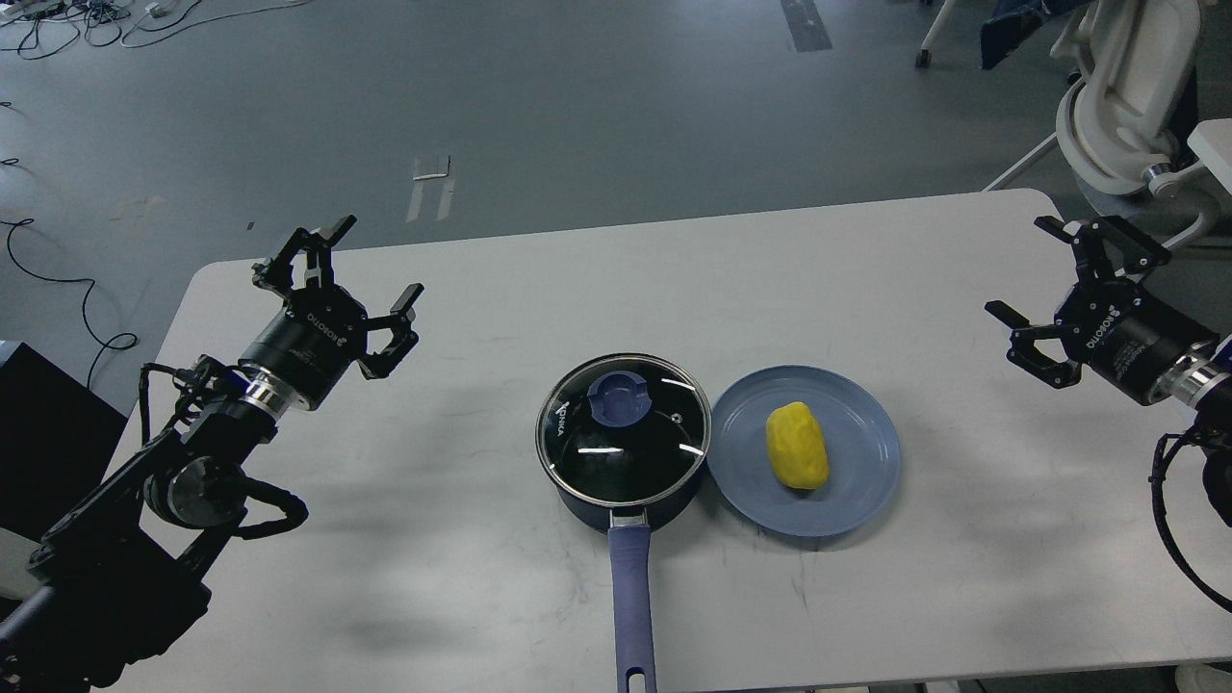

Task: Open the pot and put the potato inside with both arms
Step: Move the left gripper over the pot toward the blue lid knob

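The glass lid is wide and flat over the pot, so my left gripper needs to grab the narrow blue knob next.
The dark navy pot stands at the middle of the white table, its long blue-purple handle pointing toward me. A glass lid with a blue knob covers it. Just right of the pot, the yellow potato lies on a flat blue plate. My left gripper hovers open over the table's left side, well away from the pot. Near the table's right edge my right gripper is open too, holding nothing.
A white office chair stands on the grey floor beyond the table's far right corner. Cables trail across the floor at the left. A black box sits beside the table's left edge.
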{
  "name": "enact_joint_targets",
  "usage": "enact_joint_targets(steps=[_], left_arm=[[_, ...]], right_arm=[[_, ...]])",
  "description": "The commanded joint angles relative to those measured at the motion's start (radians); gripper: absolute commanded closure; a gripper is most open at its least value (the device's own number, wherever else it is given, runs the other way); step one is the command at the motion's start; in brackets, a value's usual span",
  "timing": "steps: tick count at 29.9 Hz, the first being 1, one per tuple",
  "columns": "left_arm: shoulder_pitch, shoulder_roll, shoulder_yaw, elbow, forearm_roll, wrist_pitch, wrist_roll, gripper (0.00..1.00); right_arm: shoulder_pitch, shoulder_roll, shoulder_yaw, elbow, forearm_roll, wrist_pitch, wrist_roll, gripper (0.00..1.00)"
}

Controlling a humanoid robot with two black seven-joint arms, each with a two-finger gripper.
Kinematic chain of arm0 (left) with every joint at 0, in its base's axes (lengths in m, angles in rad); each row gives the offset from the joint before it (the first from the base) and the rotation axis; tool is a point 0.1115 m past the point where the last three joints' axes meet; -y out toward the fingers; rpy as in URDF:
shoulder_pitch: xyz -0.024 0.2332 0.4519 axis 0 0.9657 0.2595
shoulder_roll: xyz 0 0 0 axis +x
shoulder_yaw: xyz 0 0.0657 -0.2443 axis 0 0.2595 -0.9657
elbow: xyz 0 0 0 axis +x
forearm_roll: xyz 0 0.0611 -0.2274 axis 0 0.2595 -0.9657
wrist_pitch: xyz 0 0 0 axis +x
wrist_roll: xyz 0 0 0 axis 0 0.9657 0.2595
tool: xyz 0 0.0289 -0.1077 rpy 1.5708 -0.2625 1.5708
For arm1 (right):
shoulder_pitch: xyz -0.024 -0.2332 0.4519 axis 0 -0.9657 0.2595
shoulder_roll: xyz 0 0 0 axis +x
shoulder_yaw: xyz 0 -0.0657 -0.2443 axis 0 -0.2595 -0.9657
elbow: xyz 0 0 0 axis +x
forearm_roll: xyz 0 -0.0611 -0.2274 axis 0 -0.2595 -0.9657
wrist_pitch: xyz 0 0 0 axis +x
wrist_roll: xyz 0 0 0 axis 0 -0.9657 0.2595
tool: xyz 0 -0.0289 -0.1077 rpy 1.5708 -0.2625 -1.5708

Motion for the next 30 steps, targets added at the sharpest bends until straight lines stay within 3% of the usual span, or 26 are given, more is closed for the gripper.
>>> enact_joint_targets(steps=[1, 7, 14, 17, 22, 27, 30], left_arm=[[0.015, 0.004, -0.021, -0.007, -0.001, 0.000, 0.000, 0.02], [0.014, 0.011, -0.020, -0.012, 0.010, 0.000, 0.014, 0.02], [-0.081, 0.119, 0.005, -0.073, 0.111, 0.000, 0.009, 0.02], [-0.129, 0.188, 0.011, -0.179, 0.317, 0.000, 0.005, 0.02], [-0.201, 0.292, 0.009, -0.519, 0.730, 0.000, -0.003, 0.02], [-0.242, 0.291, 0.014, -0.676, 1.060, 0.000, -0.001, 0.02], [-0.277, 0.268, 0.060, -0.698, 1.309, 0.000, -0.003, 0.02]], right_arm=[[0.000, 0.005, 0.003, 0.000, 0.000, 0.000, 0.000, 0.00], [0.001, 0.005, 0.004, 0.000, 0.000, 0.000, 0.000, 0.00], [0.003, 0.004, 0.006, 0.002, 0.000, 0.000, 0.000, 0.00], [0.006, 0.005, 0.006, 0.002, -0.003, 0.000, 0.000, 0.00], [0.012, 0.013, 0.006, 0.000, -0.009, 0.000, 0.000, 0.00], [0.012, 0.013, 0.006, 0.002, -0.011, 0.000, 0.000, 0.00], [0.012, 0.011, 0.006, 0.002, -0.012, 0.000, 0.000, 0.00]])
